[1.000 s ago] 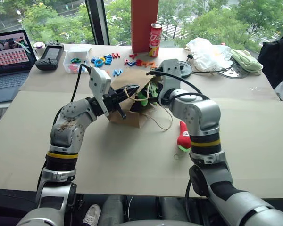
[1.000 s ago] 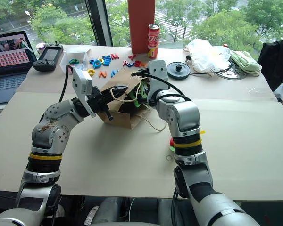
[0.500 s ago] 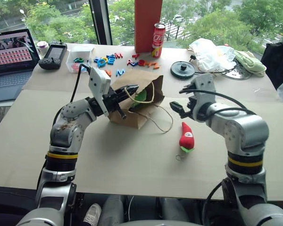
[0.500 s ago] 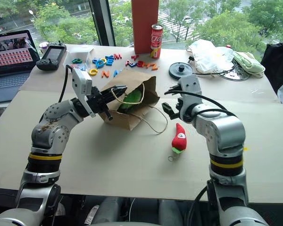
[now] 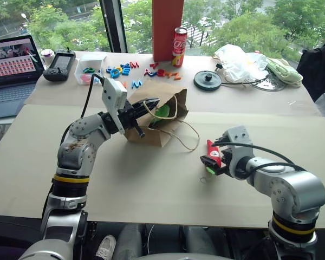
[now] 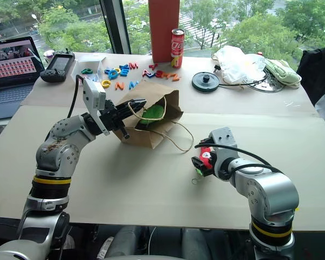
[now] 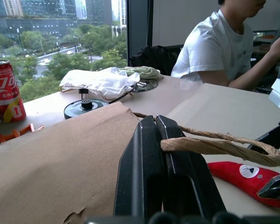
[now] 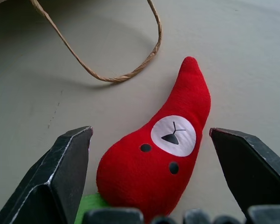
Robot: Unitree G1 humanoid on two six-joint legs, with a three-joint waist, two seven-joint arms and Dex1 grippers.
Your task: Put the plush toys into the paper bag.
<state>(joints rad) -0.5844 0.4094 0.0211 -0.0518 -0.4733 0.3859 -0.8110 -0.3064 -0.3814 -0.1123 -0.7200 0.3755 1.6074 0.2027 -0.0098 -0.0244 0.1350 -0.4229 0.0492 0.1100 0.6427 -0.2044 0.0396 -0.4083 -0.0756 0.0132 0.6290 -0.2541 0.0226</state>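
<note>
The fingers of my right gripper reach down around the red plush toy (image 5: 214, 153) (image 8: 163, 154) near the table, so my right gripper closes next. Closing now would catch it.
The brown paper bag (image 5: 161, 129) lies on its side with its mouth to the right. My left gripper (image 5: 150, 103) is shut on one of its cord handles (image 7: 214, 145) and holds the mouth up. A green plush toy (image 5: 162, 111) sits inside the bag. The red plush toy (image 8: 163, 154) lies on the table to the right of the bag, with a loose cord loop (image 8: 113, 77) beyond it. My right gripper (image 8: 151, 135) is open just above the red toy, one finger on each side, not touching it.
At the back of the table stand a red can (image 5: 179, 39), coloured letters (image 5: 129, 68), a black disc (image 5: 208, 80), a white plastic bag (image 5: 238, 58) and a pale green cloth (image 5: 284, 69). A laptop (image 5: 11, 59) is at the far left. A person (image 7: 224, 44) sits at the right.
My right gripper has pulled back out of the bag's mouth, leaving the green toy inside, and has come down toward me to straddle the red toy. The left gripper has kept still.
</note>
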